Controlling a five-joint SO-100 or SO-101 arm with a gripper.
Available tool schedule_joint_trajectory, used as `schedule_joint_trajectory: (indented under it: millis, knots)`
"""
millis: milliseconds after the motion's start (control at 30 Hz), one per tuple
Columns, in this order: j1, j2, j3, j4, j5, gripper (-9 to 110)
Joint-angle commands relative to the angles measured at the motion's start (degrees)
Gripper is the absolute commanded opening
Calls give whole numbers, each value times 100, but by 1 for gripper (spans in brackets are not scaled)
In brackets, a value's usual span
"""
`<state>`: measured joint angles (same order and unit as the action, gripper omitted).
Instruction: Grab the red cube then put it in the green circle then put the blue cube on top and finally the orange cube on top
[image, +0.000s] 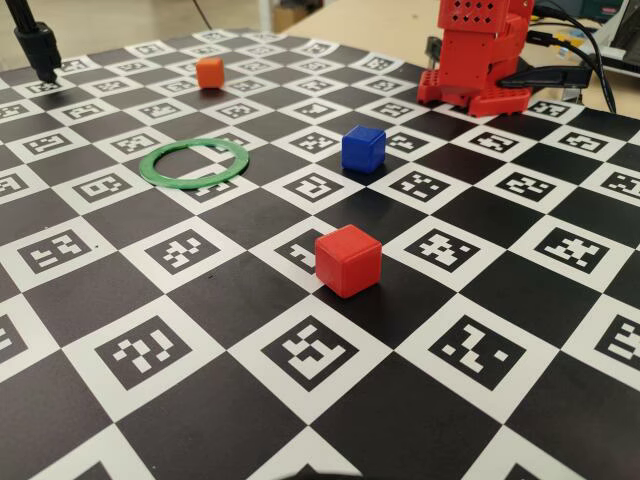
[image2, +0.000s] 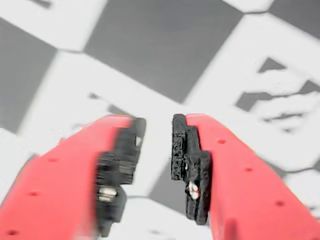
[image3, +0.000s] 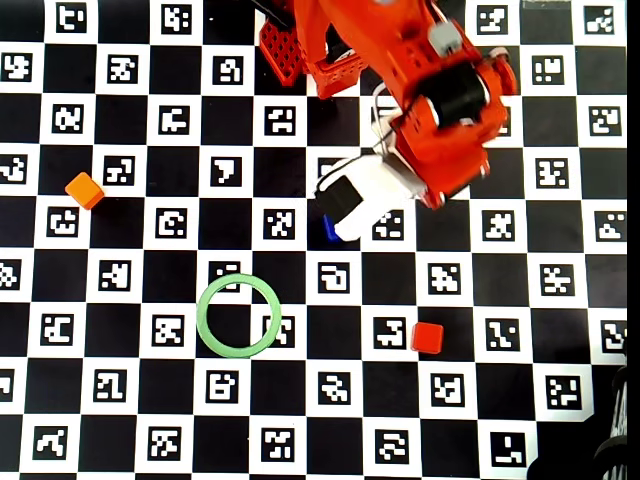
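Observation:
My gripper grabs the red cube by its opposite sides next, leaving the red cube's top (image: 349, 240) free for the blue cube.
The red cube (image: 348, 260) (image3: 427, 337) rests on the checkered board toward the front, right of the green circle (image: 241, 158) (image3: 202, 316), whose centre is empty. The blue cube (image: 363, 149) stands farther back; in the overhead view only a sliver of the blue cube (image3: 327, 230) shows beneath the wrist's white camera housing (image3: 360, 195). The orange cube (image: 210, 72) (image3: 85, 190) sits far off on the left. In the wrist view my gripper (image2: 157, 122) is open above the board, with nothing between its black pads (image2: 186, 150). No cube appears in that view.
The red arm base (image: 470, 70) (image3: 320, 50) stands at the board's back edge, with cables (image: 570, 50) beside it. A black stand (image: 40, 50) rises at the back left corner. Printed marker squares cover the board (image: 150, 350).

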<state>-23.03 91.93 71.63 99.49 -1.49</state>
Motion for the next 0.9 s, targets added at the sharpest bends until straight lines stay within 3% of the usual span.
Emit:
schedule_joint_trajectory:
  millis: [0, 333, 567, 867]
  knots:
    - [-9, -413, -1081, 378, 1020, 14]
    - [-167, -1846, -2479, 527, 3085, 41]
    - [255, -2637, -2909, 193, 3533, 43]
    - [308, -3489, -3217, -202, 3182, 44]
